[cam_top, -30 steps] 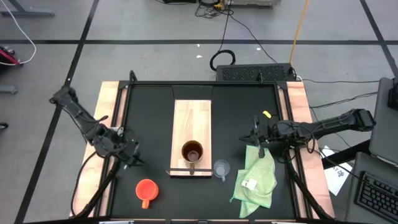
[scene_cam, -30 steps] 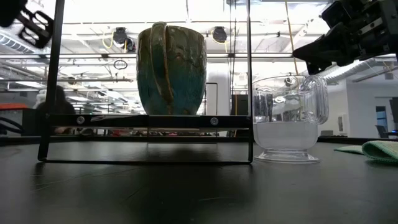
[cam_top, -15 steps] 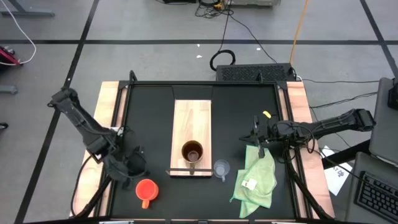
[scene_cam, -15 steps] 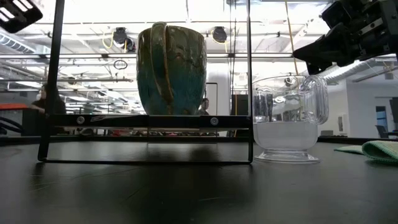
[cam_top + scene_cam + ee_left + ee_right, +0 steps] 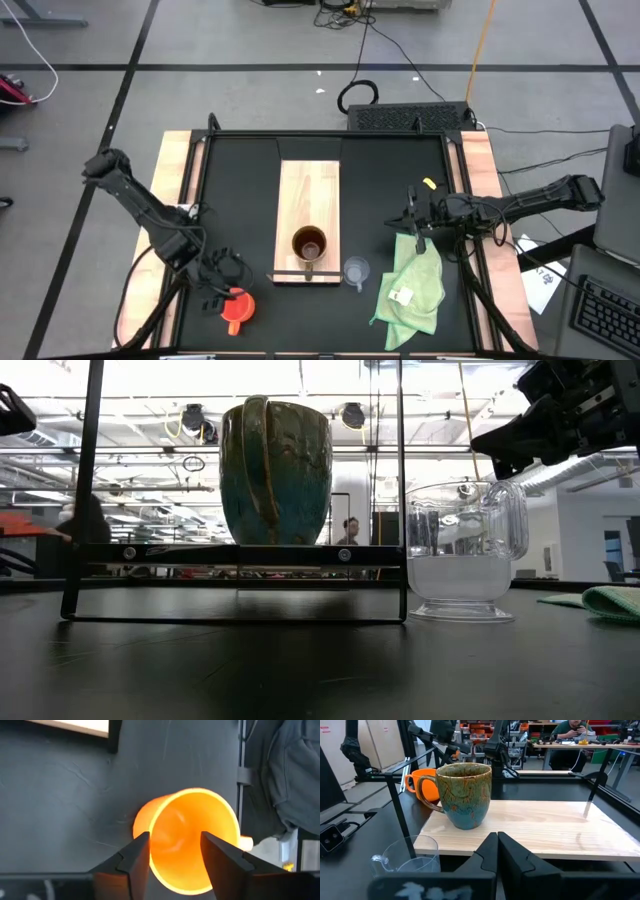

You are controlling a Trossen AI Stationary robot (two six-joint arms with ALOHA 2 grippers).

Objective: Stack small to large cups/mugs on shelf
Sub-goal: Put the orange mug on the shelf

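Next, my left gripper grabs the orange-red mug by its rim [image 5: 243, 294] to set the mug on the light-wood shelf [image 5: 309, 190].
The brown mug [image 5: 308, 244] stands upright on the light-wood shelf [image 5: 309, 190], near its near end. The small clear glass cup [image 5: 356, 270] stands on the black table by the shelf's near right corner. The orange-red mug [image 5: 237, 308] stands on the table near the front left. My left gripper [image 5: 225, 288] hovers open over it; in the left wrist view its fingers [image 5: 135, 862] stand apart over the mug's mouth [image 5: 195, 835]. My right gripper [image 5: 412, 222] is shut, above the table right of the shelf.
A light green cloth [image 5: 412, 283] lies crumpled on the table at the front right, below my right gripper. The shelf is a raised board on a black frame [image 5: 240, 555]. Wooden rails [image 5: 180, 200] border the table's left and right sides.
My left gripper has moved toward the table's near edge and a little to the right, down over the orange-red mug, and it has opened. The mugs, the cup and my right arm have kept still.
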